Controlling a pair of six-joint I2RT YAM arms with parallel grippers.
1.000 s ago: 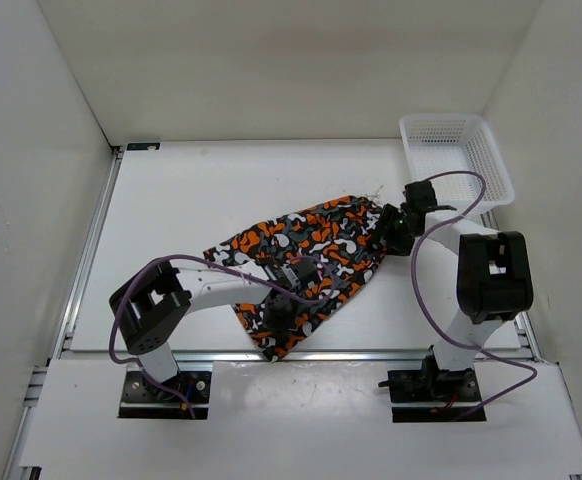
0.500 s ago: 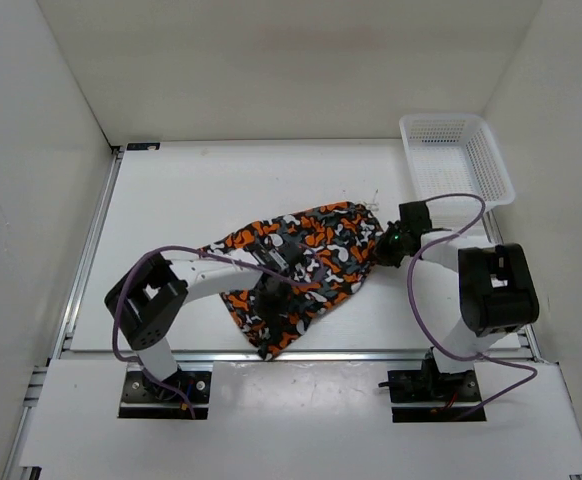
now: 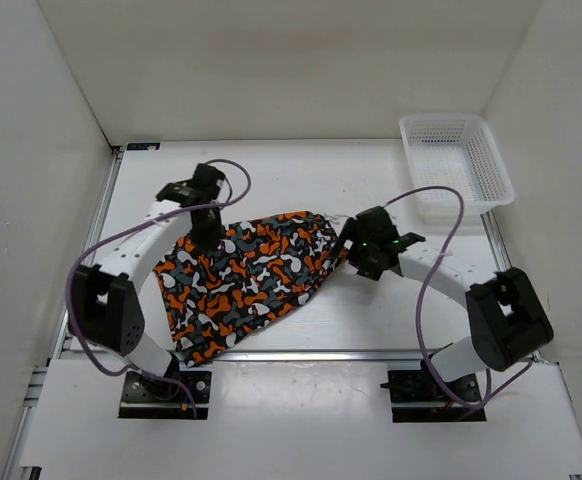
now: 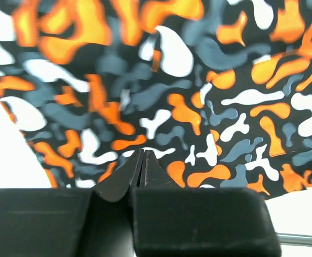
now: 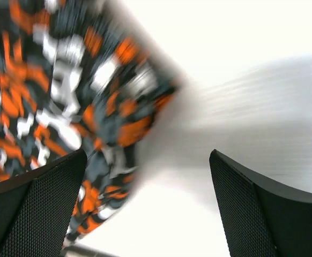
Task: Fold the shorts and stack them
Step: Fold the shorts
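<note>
I will grab the shorts (image 3: 246,275) by their tip's edge (image 3: 340,256) with my right gripper next, away from my left gripper's corner. Then I can fold that end of the shorts over.
The shorts (image 3: 246,275), printed in orange, black, grey and white, lie spread on the table from its front left toward the middle. My left gripper (image 3: 206,222) is at their far left corner. In the left wrist view its jaws (image 4: 141,153) are pressed together right against the fabric (image 4: 199,91), which fills that view. My right gripper (image 3: 356,245) is at the shorts' right tip. In the right wrist view it (image 5: 148,160) is wide open and empty, with the blurred edge of the shorts (image 5: 65,96) by its left finger.
A white mesh basket (image 3: 456,160) stands at the back right corner of the table. Purple cables loop over both arms. White walls close in the table on three sides, and a metal rail runs along its front edge.
My left arm swung from the front middle to the far left, and the shorts shifted left and spread out with it. My right gripper moved left along with the shorts' tip.
</note>
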